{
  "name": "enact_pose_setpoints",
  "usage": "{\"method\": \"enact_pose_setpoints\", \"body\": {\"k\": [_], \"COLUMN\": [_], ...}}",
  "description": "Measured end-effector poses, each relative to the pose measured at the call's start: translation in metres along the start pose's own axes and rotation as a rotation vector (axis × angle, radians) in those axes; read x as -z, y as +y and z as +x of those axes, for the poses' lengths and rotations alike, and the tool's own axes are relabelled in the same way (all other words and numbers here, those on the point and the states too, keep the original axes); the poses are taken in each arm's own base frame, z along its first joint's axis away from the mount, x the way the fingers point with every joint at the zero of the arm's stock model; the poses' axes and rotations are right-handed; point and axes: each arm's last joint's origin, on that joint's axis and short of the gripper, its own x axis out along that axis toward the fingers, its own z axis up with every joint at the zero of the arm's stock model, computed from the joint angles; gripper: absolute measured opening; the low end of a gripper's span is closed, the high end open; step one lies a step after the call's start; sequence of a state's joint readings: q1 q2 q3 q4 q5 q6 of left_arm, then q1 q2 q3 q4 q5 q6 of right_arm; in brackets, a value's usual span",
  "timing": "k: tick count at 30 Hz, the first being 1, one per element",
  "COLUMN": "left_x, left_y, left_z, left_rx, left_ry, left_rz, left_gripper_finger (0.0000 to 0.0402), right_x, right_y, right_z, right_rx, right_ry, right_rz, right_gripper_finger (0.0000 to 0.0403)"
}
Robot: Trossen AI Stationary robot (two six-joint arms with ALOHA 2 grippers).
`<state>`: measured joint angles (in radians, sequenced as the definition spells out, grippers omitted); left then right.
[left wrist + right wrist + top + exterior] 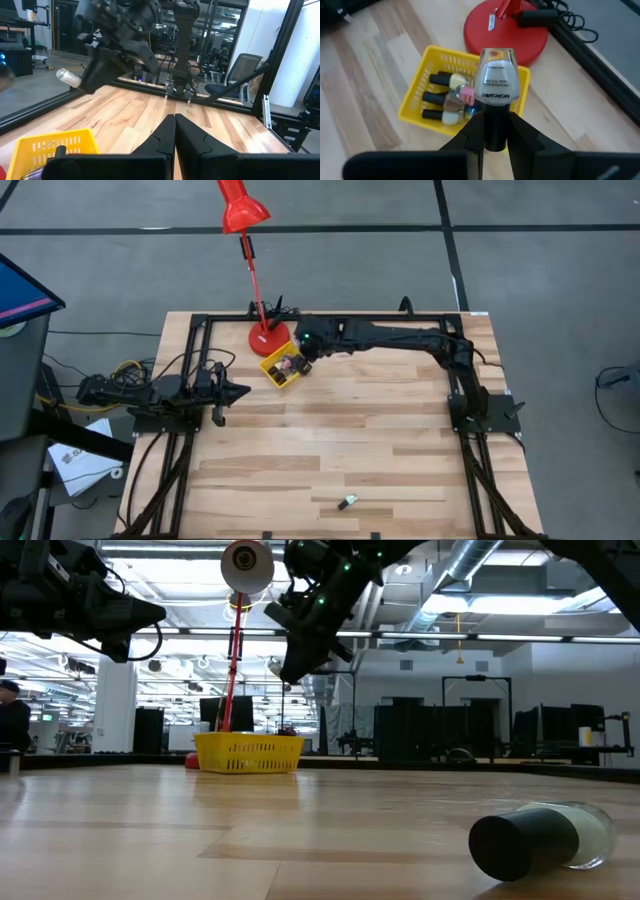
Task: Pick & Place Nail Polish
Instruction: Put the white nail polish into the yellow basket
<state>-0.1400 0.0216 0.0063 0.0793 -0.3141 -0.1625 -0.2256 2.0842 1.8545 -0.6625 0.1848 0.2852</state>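
In the right wrist view the pale bottle (pixel 496 77) is still high above the yellow tray, so it's too early to let go. My right gripper should keep holding it and lower about 7 cm first, then open.
My right gripper (pixel 492 131) hangs over the yellow tray (pixel 417 85), shut on a pale nail polish bottle (pixel 496 80) with a dark cap. In the high view this gripper (pixel 303 360) is at the tray (pixel 276 372) near the table's far edge. Several bottles (pixel 445 97) lie on their sides in the tray. One more bottle (pixel 545 835) lies on its side near the table's front edge; it also shows in the high view (pixel 347 501). My left gripper (pixel 174 131) is shut and empty at the table's left side. My right gripper pinches the bottle's dark cap (pixel 493 117) between its two fingers. The fingers slant down from the table's right side. The pale body (pixel 67 77) sticks out past the fingertips, lifted clear above the tray.
A red lamp's round base (pixel 505 27) stands right behind the tray, and its stem (pixel 252 275) leans up over the far edge. Black frame rails (pixel 200 330) run along the table's left, right and far sides. Bare wood (pixel 350 430) lies across the middle.
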Motion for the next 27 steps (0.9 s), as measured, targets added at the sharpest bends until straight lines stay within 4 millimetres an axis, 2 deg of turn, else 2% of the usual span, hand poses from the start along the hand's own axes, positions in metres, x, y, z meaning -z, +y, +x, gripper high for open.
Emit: {"method": "enact_pose_setpoints", "body": {"k": [2,8,10,17,22,27], "left_x": [0.000,0.000,0.000,0.004,0.005,0.004], "left_y": [0.000,0.000,0.000,0.000,0.000,0.000], "left_z": [0.000,0.000,0.000,0.002,0.002,0.002], "left_rx": [0.000,0.001,0.001,-0.008,-0.009,-0.008], "left_ry": [-0.001,-0.004,-0.004,0.042,0.049,0.043], "left_rz": [0.000,-0.002,-0.002,0.014,0.017,0.020], "left_gripper_finger": [0.0000,0.0000,0.0000,0.0000,0.0000,0.0000], "right_x": [-0.001,0.007,0.014,0.019,0.025,0.023], "right_y": [0.001,0.009,0.009,0.012,0.011,0.009], "right_z": [0.001,0.033,0.037,0.056,0.062,0.062], "right_rx": [-0.003,-0.012,0.002,-0.001,0.011,0.037], "right_ry": [-0.013,-0.006,0.048,0.042,0.082,0.059], "right_rz": [0.002,-0.011,-0.032,-0.045,-0.057,-0.058], "right_gripper_finger": [0.0045,0.0045,0.0045,0.0045,0.0048,0.0055]}}
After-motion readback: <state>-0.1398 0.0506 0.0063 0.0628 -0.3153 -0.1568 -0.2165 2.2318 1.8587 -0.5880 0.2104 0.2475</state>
